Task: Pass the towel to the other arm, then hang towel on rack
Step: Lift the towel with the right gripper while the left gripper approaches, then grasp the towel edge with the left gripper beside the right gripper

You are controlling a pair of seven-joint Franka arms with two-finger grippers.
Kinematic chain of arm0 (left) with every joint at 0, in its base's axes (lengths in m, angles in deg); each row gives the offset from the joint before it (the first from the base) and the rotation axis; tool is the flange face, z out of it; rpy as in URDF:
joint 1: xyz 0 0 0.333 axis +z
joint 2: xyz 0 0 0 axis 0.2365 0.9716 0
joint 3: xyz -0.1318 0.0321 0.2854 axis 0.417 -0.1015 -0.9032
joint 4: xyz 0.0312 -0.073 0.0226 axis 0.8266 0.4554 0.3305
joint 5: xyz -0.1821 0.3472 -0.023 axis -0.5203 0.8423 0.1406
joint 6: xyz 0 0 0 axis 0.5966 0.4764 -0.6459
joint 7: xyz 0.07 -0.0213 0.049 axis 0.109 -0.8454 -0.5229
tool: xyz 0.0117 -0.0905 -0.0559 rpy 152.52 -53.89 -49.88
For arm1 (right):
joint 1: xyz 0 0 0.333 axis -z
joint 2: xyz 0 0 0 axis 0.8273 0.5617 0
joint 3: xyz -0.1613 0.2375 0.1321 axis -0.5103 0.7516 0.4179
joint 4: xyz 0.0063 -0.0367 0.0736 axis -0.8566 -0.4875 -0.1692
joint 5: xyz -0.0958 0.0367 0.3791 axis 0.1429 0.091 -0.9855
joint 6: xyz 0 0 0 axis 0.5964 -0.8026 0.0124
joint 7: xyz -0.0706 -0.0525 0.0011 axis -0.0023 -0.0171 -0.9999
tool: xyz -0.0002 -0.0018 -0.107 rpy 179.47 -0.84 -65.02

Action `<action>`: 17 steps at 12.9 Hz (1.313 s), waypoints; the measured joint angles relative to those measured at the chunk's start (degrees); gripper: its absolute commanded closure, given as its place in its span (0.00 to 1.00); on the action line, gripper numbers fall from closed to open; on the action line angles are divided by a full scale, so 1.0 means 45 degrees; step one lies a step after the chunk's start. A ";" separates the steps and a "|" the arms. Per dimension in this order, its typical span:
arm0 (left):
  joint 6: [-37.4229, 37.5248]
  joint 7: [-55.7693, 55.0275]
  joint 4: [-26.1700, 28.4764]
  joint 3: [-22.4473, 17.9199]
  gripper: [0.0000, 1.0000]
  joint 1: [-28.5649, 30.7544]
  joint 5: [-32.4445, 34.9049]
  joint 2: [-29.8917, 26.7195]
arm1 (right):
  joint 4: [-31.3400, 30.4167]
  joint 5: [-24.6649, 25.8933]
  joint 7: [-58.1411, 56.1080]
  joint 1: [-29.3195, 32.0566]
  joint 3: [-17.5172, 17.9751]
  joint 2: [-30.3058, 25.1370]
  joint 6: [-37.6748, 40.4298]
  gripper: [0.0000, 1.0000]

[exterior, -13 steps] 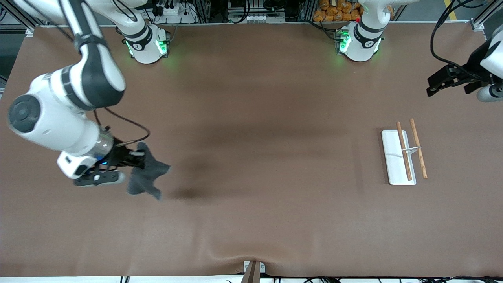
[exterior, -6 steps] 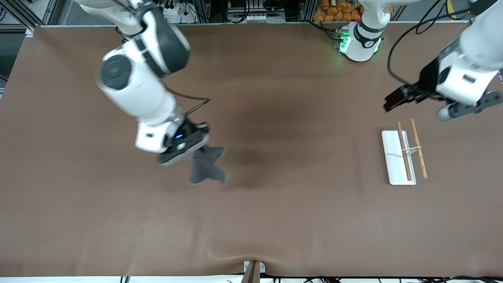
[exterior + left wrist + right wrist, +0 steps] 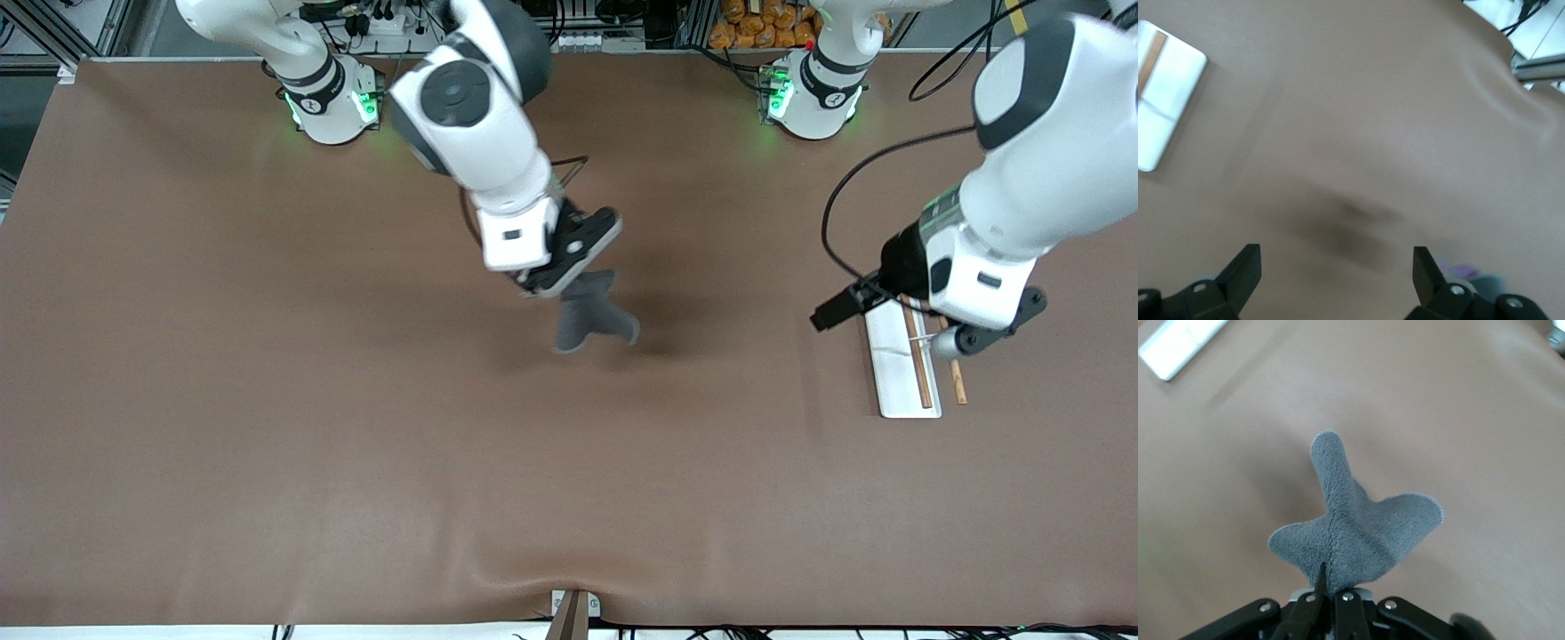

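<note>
My left gripper should next grab the towel by its loose corner [image 3: 629,329], to take the towel over and hang it on the rack [image 3: 900,369].
The dark grey towel [image 3: 589,317] hangs bunched from my right gripper [image 3: 576,283], which is shut on it above the middle of the table. In the right wrist view the towel [image 3: 1355,533] fans out from my shut right gripper [image 3: 1331,585]. The rack [image 3: 900,369], a white base plate with two wooden rods, lies toward the left arm's end of the table. My left gripper [image 3: 831,311] is open and empty, in the air beside the rack on its middle-of-table side. The left wrist view shows my open left gripper [image 3: 1337,263] over bare table, with the rack's base [image 3: 1165,100] at one corner.
The brown table cover [image 3: 356,444] has a wrinkle at its near edge by a small clamp [image 3: 573,609]. Both arm bases [image 3: 333,98] stand along the table's edge farthest from the front camera. A black cable [image 3: 853,191] loops from the left wrist.
My right arm has swung with the towel from the right arm's end of the table to over the middle. My left arm has moved in from the table's edge to beside the rack.
</note>
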 measured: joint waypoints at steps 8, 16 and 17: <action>-0.0393 -0.4123 0.0447 0.0033 0.00 -0.1271 -0.0118 0.2078 | 0.0018 0.0000 -0.1435 -0.2023 -0.0012 0.1025 -0.1947 1.00; -0.0368 -0.4164 0.2610 0.0056 0.00 -0.1098 -0.1348 0.2297 | 0.0087 0.0000 -0.1761 -0.2161 -0.0023 0.1038 -0.1950 1.00; -0.0369 -0.4164 0.2817 0.0073 0.00 -0.1124 -0.1465 0.2298 | 0.0086 0.0000 -0.1763 -0.2161 -0.0025 0.1039 -0.1950 1.00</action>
